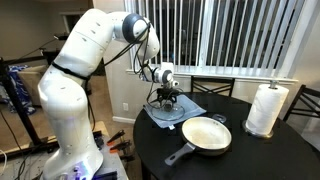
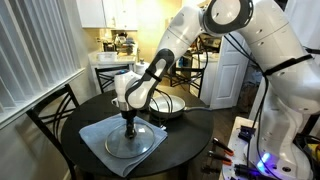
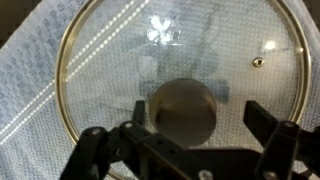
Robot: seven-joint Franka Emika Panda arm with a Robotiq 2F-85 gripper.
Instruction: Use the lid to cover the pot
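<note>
My gripper closes on the dark knob (image 1: 167,103) (image 3: 183,111) next, since the wrist view shows the knob between my fingers, whose ends are down level with the knob's sides.
The lid (image 3: 130,60), a round see-through disc with a metal rim and a dark centre knob (image 3: 182,110), lies flat on a blue-grey cloth (image 2: 95,140). It shows in both exterior views (image 1: 168,112) (image 2: 135,142). My gripper (image 3: 190,125) hangs straight above the knob, open, with a finger on each side of it and not touching it; it also shows in both exterior views (image 1: 166,100) (image 2: 128,122). The pot (image 1: 207,134), a shallow cream-gold frying pan with a long dark handle, sits beside the cloth on the round black table (image 1: 250,160); it is partly hidden behind my arm in an exterior view (image 2: 170,106).
A white paper towel roll (image 1: 266,110) stands at the far side of the table. Dark chairs (image 2: 50,110) stand around the table. Window blinds (image 1: 230,35) are behind it. Cables and equipment lie on the white platform that holds my base (image 2: 235,160).
</note>
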